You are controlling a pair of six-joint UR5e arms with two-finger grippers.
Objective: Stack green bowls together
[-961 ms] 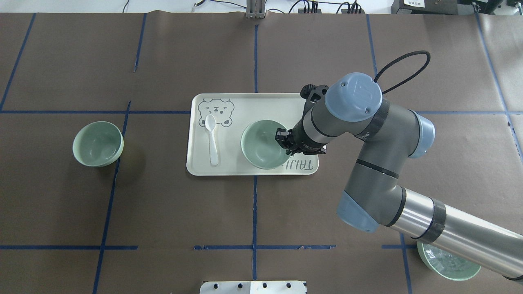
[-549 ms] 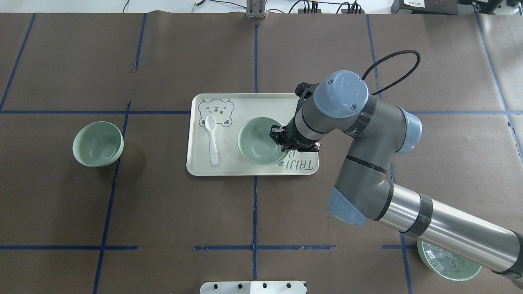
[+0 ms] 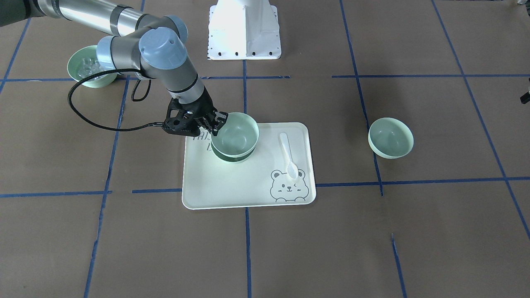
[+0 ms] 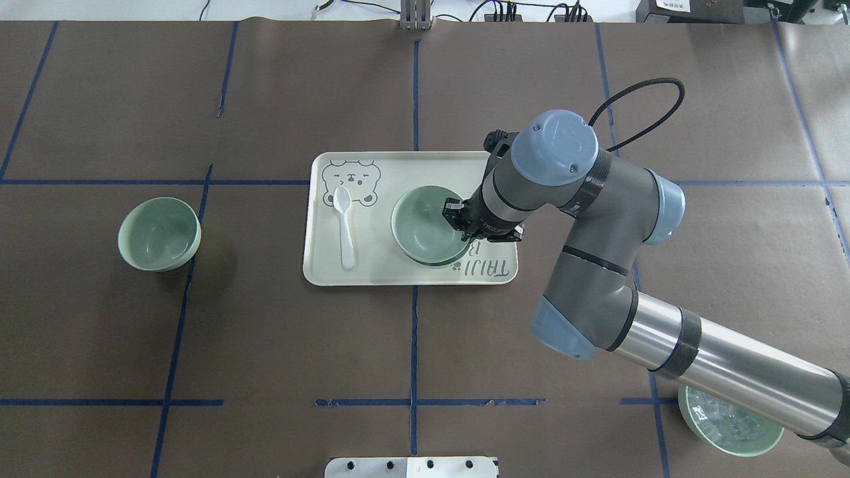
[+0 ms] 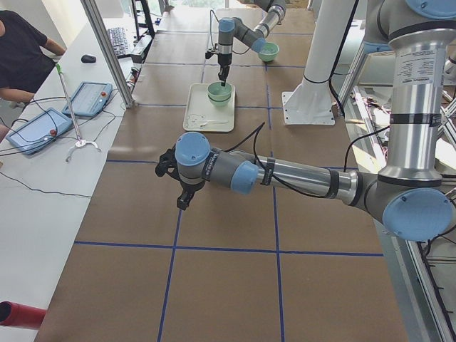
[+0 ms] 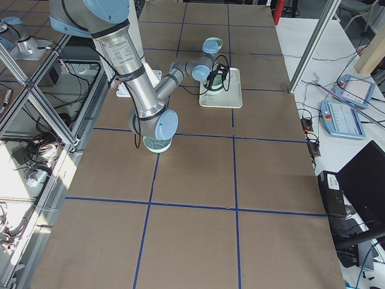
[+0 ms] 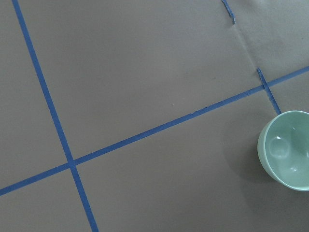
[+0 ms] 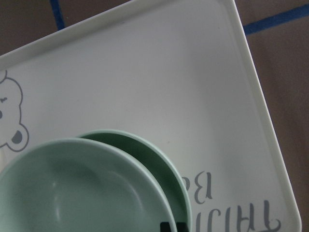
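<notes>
The held bowl [image 3: 237, 135] [image 8: 82, 188] reaches inside the second bowl's rim, so it is now time for my right gripper to open.
My right gripper [image 4: 457, 222] is shut on the rim of a pale green bowl [image 4: 422, 222] and holds it slightly tilted, just over a second green bowl [image 4: 443, 261] on the tray. Only the second bowl's rim shows under it. The front view shows the held bowl [image 3: 234, 133] above the lower bowl [image 3: 232, 157]. The right wrist view shows the held bowl [image 8: 72, 193] and the lower bowl's rim [image 8: 159, 164]. A third green bowl [image 4: 159, 234] stands alone on the table at the left; it also shows in the left wrist view [image 7: 287, 150]. My left gripper [image 5: 184, 201] hovers above bare table; I cannot tell its state.
The pale tray [image 4: 398, 166] with a bear drawing holds a white spoon [image 4: 344, 226] left of the bowls. A brighter green bowl with clear cubes [image 4: 730, 425] sits under my right arm near the table's front. The robot base [image 3: 244, 29] stands at the near edge.
My right arm has shifted left and its gripper has carried the held bowl slightly toward the far side. The lower bowl's rim now shows beneath it.
</notes>
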